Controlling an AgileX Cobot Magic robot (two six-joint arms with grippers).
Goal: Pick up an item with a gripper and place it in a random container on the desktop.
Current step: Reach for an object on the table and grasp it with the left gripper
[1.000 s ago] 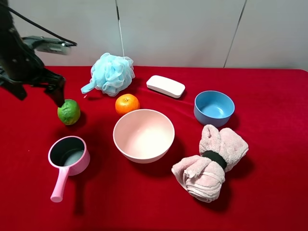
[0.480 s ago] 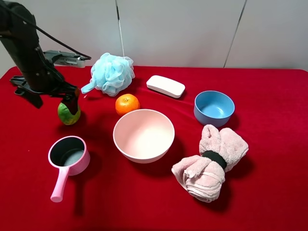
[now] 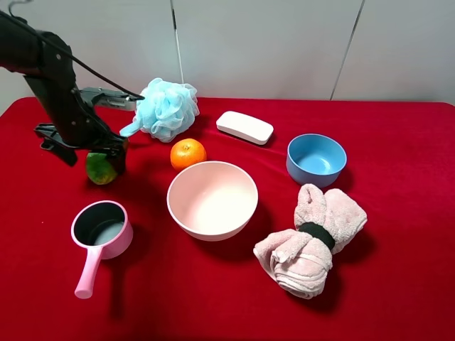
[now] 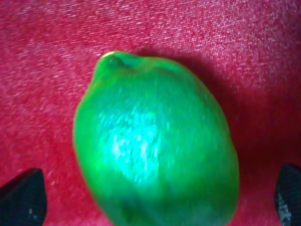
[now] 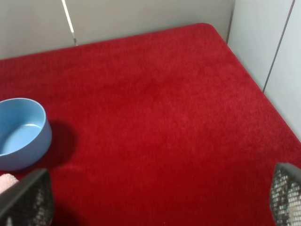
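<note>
My left gripper grabs the green fruit around its plump middle (image 3: 101, 168) next, to place the fruit in a container (image 3: 212, 199).
The green bumpy fruit (image 3: 100, 169) lies on the red desktop (image 3: 398, 284) at the left. My left gripper (image 3: 97, 158) is down over it, open, with one finger on each side. In the left wrist view the fruit (image 4: 155, 146) fills the frame between the two black fingertips (image 4: 21, 197), and no contact shows. The pale pink bowl (image 3: 213, 226) stands empty in the middle, to the right of the fruit. My right gripper (image 5: 155, 200) is open and empty over bare red cloth; it is out of the high view.
An orange (image 3: 188, 153) lies between the fruit and the bowl. A blue bath pouf (image 3: 165, 108) and a white case (image 3: 244, 127) lie at the back. A blue bowl (image 3: 316, 159), a rolled pink towel (image 3: 311, 240) and a pink saucepan (image 3: 102, 231) also stand here.
My left arm has moved right and down from beside the fruit until its fingers straddle it. The fruit has stayed in place.
</note>
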